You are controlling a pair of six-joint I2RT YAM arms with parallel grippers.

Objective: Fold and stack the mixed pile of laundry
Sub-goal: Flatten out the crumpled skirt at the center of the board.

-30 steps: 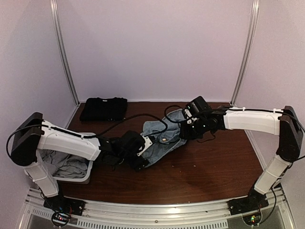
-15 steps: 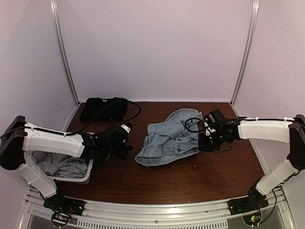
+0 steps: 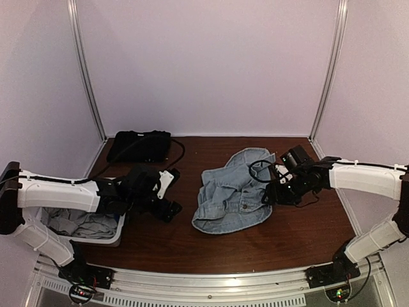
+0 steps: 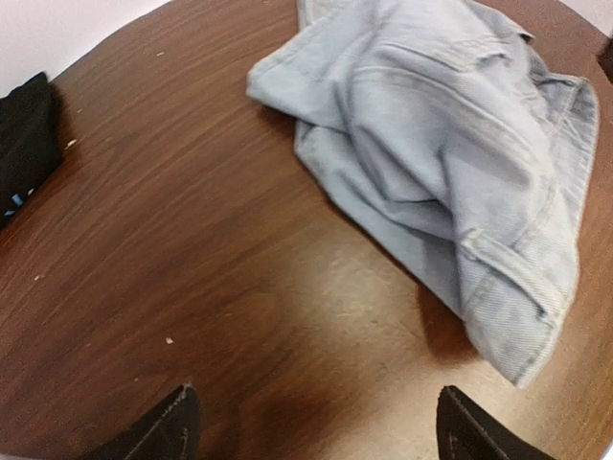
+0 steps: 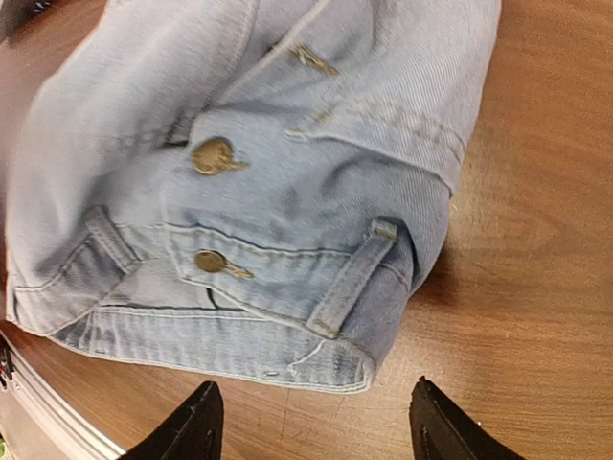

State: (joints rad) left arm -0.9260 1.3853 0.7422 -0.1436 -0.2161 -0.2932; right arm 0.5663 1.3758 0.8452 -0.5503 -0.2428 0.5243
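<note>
The right gripper next needs to stretch the denim garment (image 3: 233, 190) flat for folding, so it should grab the garment by its waistband corner (image 3: 266, 204) beside the belt loop.
A light-blue denim garment (image 3: 233, 190) with brass buttons lies crumpled on the brown table (image 3: 287, 230), also filling the right wrist view (image 5: 239, 182) and the upper right of the left wrist view (image 4: 450, 153). My right gripper (image 3: 270, 195) is open just off its right edge, nothing between the fingers (image 5: 187, 426). To the left of the denim, over bare wood, my left gripper (image 3: 169, 201) is open and empty too. A black folded shirt (image 3: 139, 146) rests at the back left. Grey clothing (image 3: 83, 224) lies in the white basket (image 3: 120, 231).
The basket stands at the near left edge under my left arm. Purple walls and metal posts (image 3: 86, 70) enclose the table. A black cable (image 3: 172, 153) trails from the left arm over the black shirt.
Both arms pulled apart from the denim. The right gripper let go of it and opened. The garment now lies spread flatter, shifted slightly right.
</note>
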